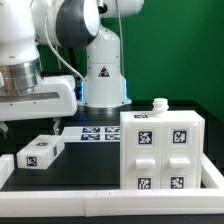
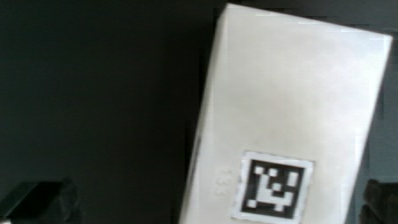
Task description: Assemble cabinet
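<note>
My gripper should grab the cabinet's top piece by its long sides (image 1: 55, 154) beside the tag next, to assemble the cabinet (image 1: 160, 150).
The cabinet (image 1: 160, 150) is a large white box with several coded tags on its front, standing at the exterior view's right. A small white tagged block, the cabinet's top piece, lies flat on the black table at the exterior view's left. My gripper (image 1: 25, 115) hangs above this block without touching it. In the wrist view the block (image 2: 285, 110) fills the right half of the frame at a slant, its tag (image 2: 276, 185) near my gripper (image 2: 210, 205). One dark finger (image 2: 45, 200) shows on each side of the block, wide apart. The gripper is open and empty.
The marker board (image 1: 95, 131) lies flat behind the block, in front of the arm's base (image 1: 103, 85). A small white knob-like part (image 1: 157, 103) sits on top of the cabinet. A low white rim (image 1: 60, 195) runs along the table's front edge.
</note>
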Controlling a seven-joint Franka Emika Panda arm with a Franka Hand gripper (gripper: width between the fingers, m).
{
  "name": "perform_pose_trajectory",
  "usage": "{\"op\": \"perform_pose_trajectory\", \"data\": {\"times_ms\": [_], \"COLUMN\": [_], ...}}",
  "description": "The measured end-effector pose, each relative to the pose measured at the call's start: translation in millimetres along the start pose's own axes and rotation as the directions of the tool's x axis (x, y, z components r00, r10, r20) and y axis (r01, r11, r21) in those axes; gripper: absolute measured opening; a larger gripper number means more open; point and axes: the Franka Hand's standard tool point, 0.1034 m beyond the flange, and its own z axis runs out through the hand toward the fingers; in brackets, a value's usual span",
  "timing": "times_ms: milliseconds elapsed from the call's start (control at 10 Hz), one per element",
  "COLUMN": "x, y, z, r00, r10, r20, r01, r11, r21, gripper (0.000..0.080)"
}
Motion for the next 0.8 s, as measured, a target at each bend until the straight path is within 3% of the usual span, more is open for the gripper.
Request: {"op": "perform_pose_trajectory", "data": {"times_ms": [400,800], "x": [15.5,13.4], "y": [-27.4,-32.2], "z": [3.1,14.1], "r00": [0.999,0.996], "r10": [-0.031,-0.060], "r20": [-0.031,-0.060], "r01": [0.030,0.056], "r11": [0.999,0.997], "r21": [-0.034,-0.061], "gripper": [0.0797,0.0797]}}
